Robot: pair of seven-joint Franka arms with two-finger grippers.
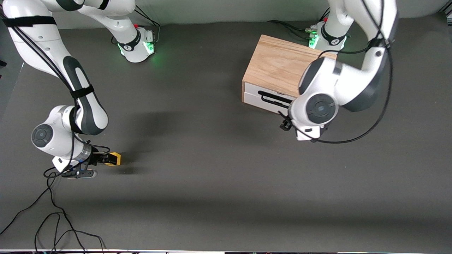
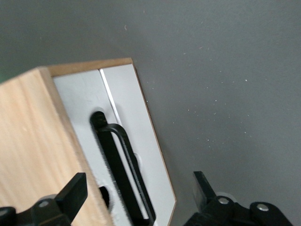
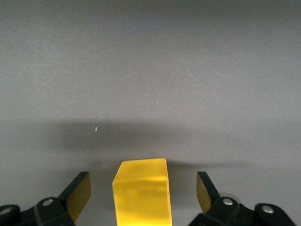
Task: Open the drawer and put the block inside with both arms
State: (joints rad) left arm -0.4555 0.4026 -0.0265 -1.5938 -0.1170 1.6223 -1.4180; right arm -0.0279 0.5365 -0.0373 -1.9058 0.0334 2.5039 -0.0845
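My right gripper is going to place the yellow block inside the drawer point(image 1: 255, 96), so it will grab the block by its opposite sides next.
The light-wood cabinet point(image 1: 279, 67) stands toward the left arm's end of the table. Its drawer point(image 1: 255, 96) is shut, with a white front and black bar handle point(image 1: 273, 99). My left gripper point(image 2: 139, 190) is open in front of the drawer; its fingers point(image 2: 75, 190) stand either side of the handle point(image 2: 124, 165) without touching it. The handle shows beside the wrist in the front view. The yellow block point(image 1: 116, 159) lies on the table toward the right arm's end. My right gripper point(image 1: 107, 158) is open, low at the table, one finger on each side of the block point(image 3: 141, 193), with gaps.
The dark grey table mat point(image 1: 219, 169) spreads between block and cabinet. Loose black cables point(image 1: 53, 225) trail from the right arm's wrist toward the edge nearest the front camera. A cable loop point(image 1: 370, 127) hangs from the left arm beside the cabinet.
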